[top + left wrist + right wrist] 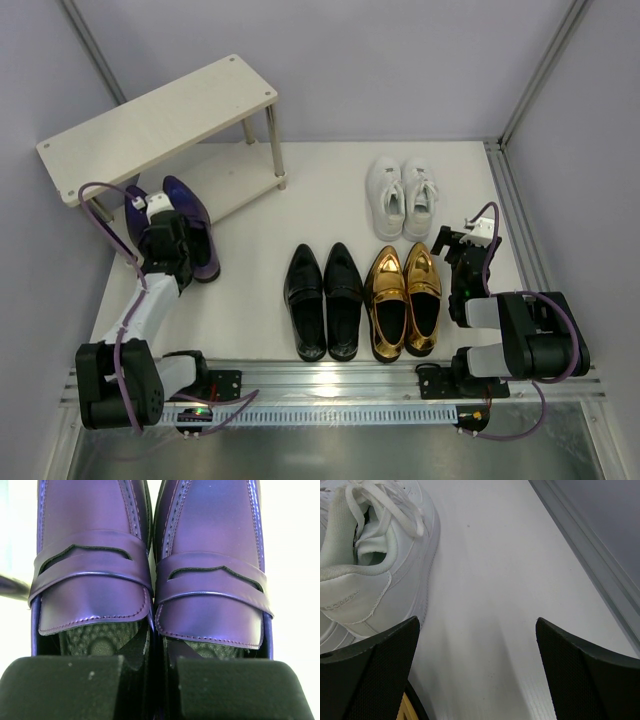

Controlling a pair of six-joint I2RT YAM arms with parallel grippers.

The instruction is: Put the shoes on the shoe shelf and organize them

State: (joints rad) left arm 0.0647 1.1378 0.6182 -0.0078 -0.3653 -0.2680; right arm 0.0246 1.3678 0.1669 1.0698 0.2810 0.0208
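Note:
The left gripper should stay closed on the purple dress shoes: if it opened now, the shoes would end up short of the shelf (150,115), with their heels over the table outside the shelf's lower board. It should first move about 7 cm outward and about 4 cm to the left, then let go of the shoes.
My left gripper (165,228) is shut on the glossy purple dress shoes (192,215), just in front of the shoe shelf (150,115) at the back left. In the left wrist view one finger sits in each shoe's opening, and the gripper (150,682) pinches the pair's inner walls (95,555) together. The black dress shoes (325,295), the gold loafers (405,295) and the white sneakers (402,195) stand on the table. My right gripper (472,238) is open and empty over bare table (477,665), right of a white sneaker (380,555).
The shelf stands at an angle, and both its boards are bare. A metal frame rail (515,215) runs along the table's right edge, close to my right arm. A gold loafer's edge (407,711) shows by my right gripper's left finger.

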